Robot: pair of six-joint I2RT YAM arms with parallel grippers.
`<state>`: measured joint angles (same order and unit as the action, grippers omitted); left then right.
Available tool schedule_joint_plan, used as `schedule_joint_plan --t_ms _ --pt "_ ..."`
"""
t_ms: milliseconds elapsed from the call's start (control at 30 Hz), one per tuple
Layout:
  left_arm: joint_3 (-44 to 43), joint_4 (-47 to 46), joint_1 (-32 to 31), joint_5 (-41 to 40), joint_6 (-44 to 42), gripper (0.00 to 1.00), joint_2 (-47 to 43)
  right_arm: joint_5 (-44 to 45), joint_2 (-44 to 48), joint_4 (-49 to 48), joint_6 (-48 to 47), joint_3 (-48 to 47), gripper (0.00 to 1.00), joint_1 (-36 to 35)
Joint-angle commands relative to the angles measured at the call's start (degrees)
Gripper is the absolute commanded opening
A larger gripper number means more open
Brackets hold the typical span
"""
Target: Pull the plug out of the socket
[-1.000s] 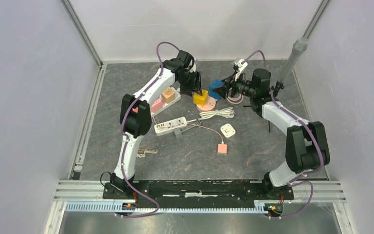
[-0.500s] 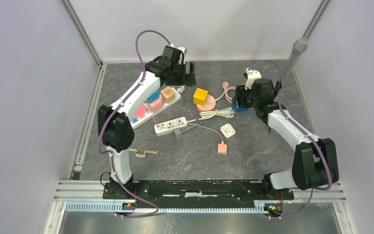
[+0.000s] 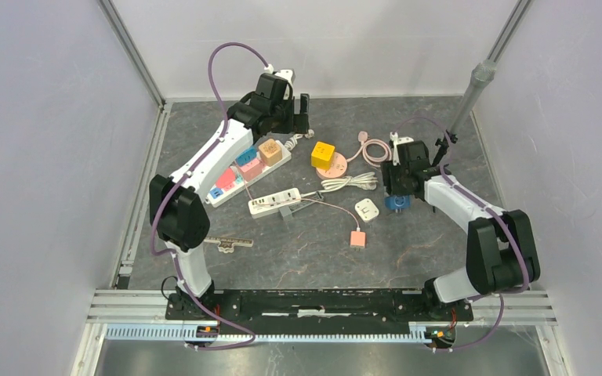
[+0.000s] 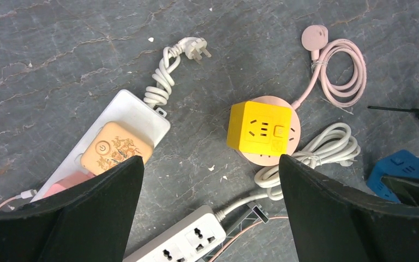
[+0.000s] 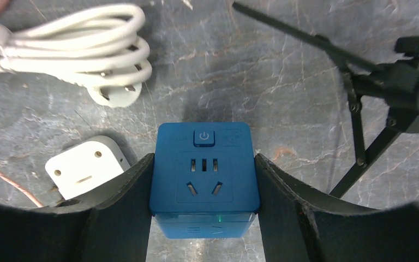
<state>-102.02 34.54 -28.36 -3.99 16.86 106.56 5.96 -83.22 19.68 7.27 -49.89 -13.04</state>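
The yellow cube plug (image 3: 323,153) needs to be pulled off, so my left gripper will grab it by opposite sides next. This leaves the pink socket's rim free.
My right gripper (image 3: 396,194) is shut on a blue cube plug (image 3: 394,203), its two fingers pressed against the cube's sides (image 5: 204,169). The cube is low over the table, apart from the round pink socket (image 3: 339,166). A yellow cube plug (image 3: 323,153) still sits on that socket, also seen in the left wrist view (image 4: 259,131). My left gripper (image 3: 302,117) is open and empty, above and behind the yellow cube. Its wide-spread fingers frame the table (image 4: 210,207).
A long white power strip (image 3: 247,168) with orange, pink and blue plugs lies at the left. A smaller white strip (image 3: 274,201), a white adapter (image 3: 368,209), a pink adapter (image 3: 357,239) and coiled cables (image 3: 349,184) lie mid-table. A black tripod (image 5: 371,82) stands right of the blue cube.
My right gripper carried the blue cube away from the pink socket, toward the front right and down. My left gripper opened wider and drew back from the yellow cube, up and to the rear left.
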Motion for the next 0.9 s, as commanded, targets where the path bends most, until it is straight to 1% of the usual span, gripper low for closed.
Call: schedule_joint_plan --t_ms 0,133,300,333,367,400,533,567,733,800,867 --pt "0.23 -2.58 0.2 0.57 -2.56 1.0 -2.49 2.93 -1.44 1.21 0.09 -2.23 0.39 -0.62" --pt "0.46 -2.49 0.23 2.37 -3.33 1.0 -2.37 2.56 -3.26 1.24 -0.39 -3.45 0.49 -0.76" --pt "0.76 -3.16 0.22 6.87 -3.05 1.0 -2.15 1.79 -4.09 0.54 -1.86 -6.46 0.74 -0.83" --pt "0.84 -3.38 0.23 8.07 -3.22 1.0 -1.89 0.91 -4.06 -0.19 -2.6 -7.04 0.87 -0.8" --pt "1.01 -3.59 0.21 8.99 -3.32 1.0 -1.69 -0.52 -3.98 -1.16 -3.78 -7.37 0.91 -0.9" --pt "1.1 -3.73 0.22 9.99 -3.39 1.0 -1.5 -1.96 -3.84 -2.23 -4.89 -7.45 0.93 -0.93" --pt "2.13 -4.69 0.21 14.38 -3.68 1.0 -0.52 -5.72 -3.38 -6.48 -6.78 -7.96 0.98 -1.09" --pt "2.33 -4.75 0.11 14.95 -3.68 1.0 -0.09 -7.99 -2.97 -7.96 -6.75 -7.65 0.98 -1.2" --pt "1.57 -4.32 -0.36 17.61 -2.77 1.0 4.08 -17.64 -1.67 -18.99 -11.42 -5.46 0.98 -2.19" --pt "0.6 -4.31 -0.78 18.95 -2.63 1.0 6.28 -21.38 -2.7 -22.77 -12.45 -5.34 0.97 -2.93" --pt "-1.33 -3.31 -1.4 19.15 -2.82 1.0 8.66 -24.5 -5.01 -24.13 -13.28 -6.63 0.96 -3.56"
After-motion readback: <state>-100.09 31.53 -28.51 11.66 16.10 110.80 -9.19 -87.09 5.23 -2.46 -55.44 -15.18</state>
